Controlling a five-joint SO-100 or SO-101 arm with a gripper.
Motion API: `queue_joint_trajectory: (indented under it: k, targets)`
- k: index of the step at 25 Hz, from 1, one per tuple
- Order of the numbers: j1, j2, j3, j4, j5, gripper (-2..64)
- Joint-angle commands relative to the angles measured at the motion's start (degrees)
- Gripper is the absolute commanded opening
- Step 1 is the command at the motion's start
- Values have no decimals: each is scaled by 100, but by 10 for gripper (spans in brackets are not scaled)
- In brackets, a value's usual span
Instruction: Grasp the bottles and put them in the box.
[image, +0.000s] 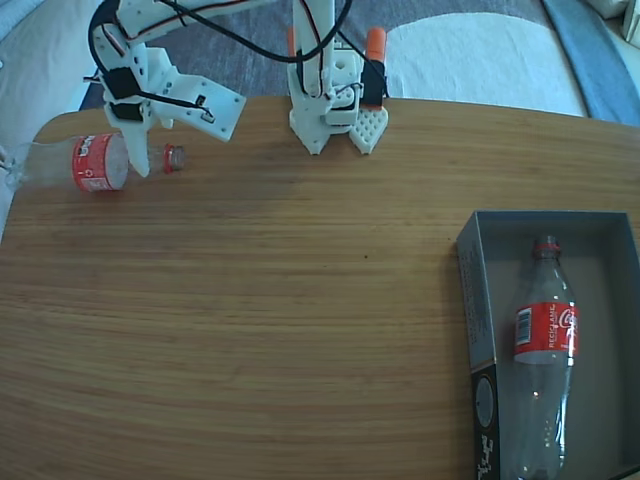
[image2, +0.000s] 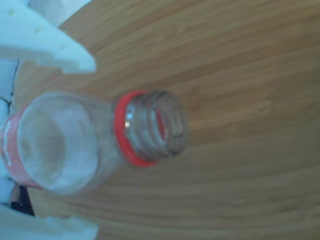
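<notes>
My gripper grabs the bottle's neck (image: 157, 160) next, to put the bottle in the dark-grey box beside the other one.
One clear bottle (image: 97, 162) with a red label lies on its side at the table's far left corner, its open neck pointing right in the fixed view. My gripper (image: 180, 146) hangs over its shoulder and neck, open, with one finger (image: 135, 152) across the bottle. In the wrist view the bottle (image2: 75, 145) lies between the two white fingers (image2: 50, 45), neck and red ring towards the camera, and my gripper (image2: 94, 150) shows a gap on the upper side. The second bottle (image: 545, 340) lies inside the dark-grey box (image: 470, 290) at the right, neck towards the far wall.
The arm's white base (image: 328, 105) with orange clamps stands at the table's far edge, middle. The left bottle's bottom reaches the rounded table rim (image: 22, 150). The box runs off the near right corner of the fixed view. Bare wood (image: 300, 300) lies between bottle and box.
</notes>
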Motion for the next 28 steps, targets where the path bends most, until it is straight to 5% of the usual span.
queue_joint_trajectory:
  k: [1, 13, 28]
  targets:
    - [44, 229, -44, -26, -53, 376]
    - [-88, 229, 343, -589, -62, 376]
    - [149, 220, 729, -694, -62, 376]
